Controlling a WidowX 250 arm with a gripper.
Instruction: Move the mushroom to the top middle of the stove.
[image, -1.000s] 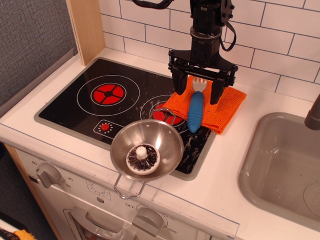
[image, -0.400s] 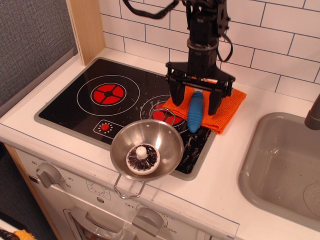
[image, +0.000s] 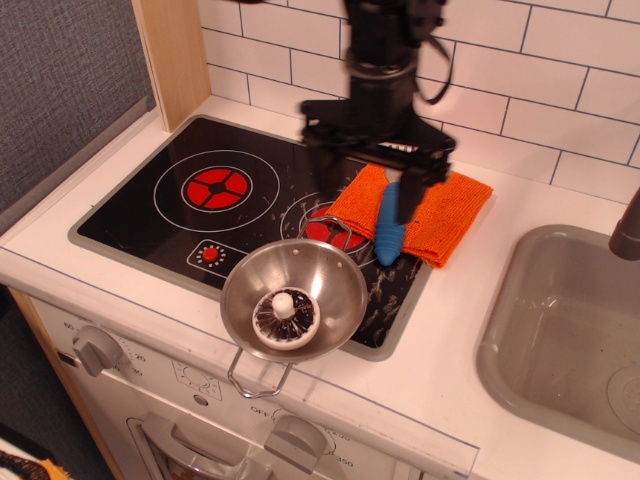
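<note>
I should next pick up the mushroom by its round cap (image: 287, 325). Then it can go to the top middle of the stove.
The mushroom (image: 285, 316) lies gills-up, stem pointing up, inside a shiny steel bowl (image: 330, 282) that sits on the front right edge of the black stove (image: 150, 205). My gripper (image: 366, 172) hangs above the stove's right burner and the back of the stove, behind the bowl. It is blurred by motion. Its jaws are spread wide and hold nothing. It is well apart from the mushroom.
An orange cloth (image: 448, 208) lies at the stove's back right with a blue-handled fork (image: 388, 236) on it. A grey sink (image: 565, 335) is at the right. A wooden post (image: 175, 50) and a tiled wall stand behind. White knobs (image: 95, 350) line the front.
My gripper has moved slightly left and up, still partly over the orange cloth and fork. It stays open. The bowl and the mushroom have not moved.
</note>
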